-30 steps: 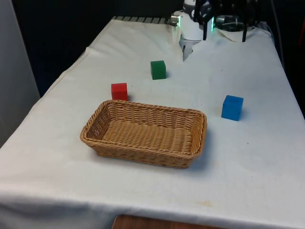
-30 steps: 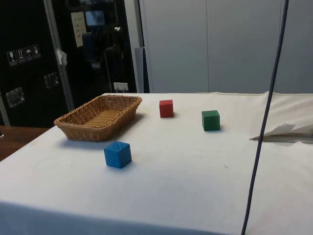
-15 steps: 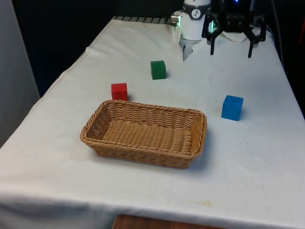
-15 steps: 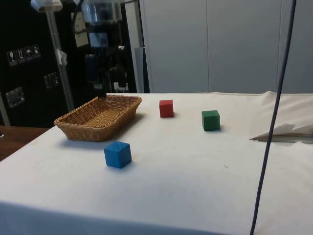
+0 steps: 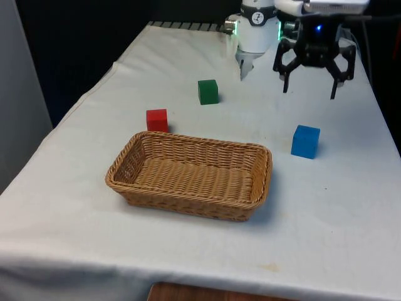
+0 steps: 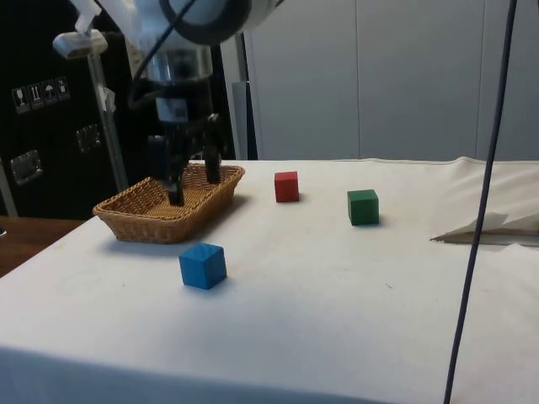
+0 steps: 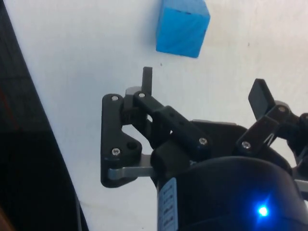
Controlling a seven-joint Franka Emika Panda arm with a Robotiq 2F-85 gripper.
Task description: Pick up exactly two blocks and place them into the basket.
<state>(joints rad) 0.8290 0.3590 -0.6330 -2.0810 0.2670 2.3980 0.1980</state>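
The gripper grabs the blue block's opposite sides next, to place the blue block [image 5: 305, 141] into the wicker basket.
A blue block [image 5: 305, 141] [image 6: 202, 265] [image 7: 183, 28] lies on the white cloth at the front view's right. My gripper [image 5: 310, 94] [image 6: 191, 189] [image 7: 204, 89] hangs open in the air above and behind it, with nothing between its fingers. A green block [image 5: 208, 91] [image 6: 363, 207] sits farther back, near the middle of the table. Nearer the front view's left is a red block [image 5: 156, 120] [image 6: 286, 186], just behind the wicker basket [image 5: 133, 184] [image 6: 135, 216]. The basket holds nothing.
The white cloth folds up into a raised crease [image 6: 488, 227] near the robot's end of the table. A dark cable [image 6: 480, 202] hangs in the foreground of the side view. The table's edge on the front view's right runs close to the blue block.
The gripper has come down and forward from the robot's end of the table, towards the blue block. The blocks and basket have not moved.
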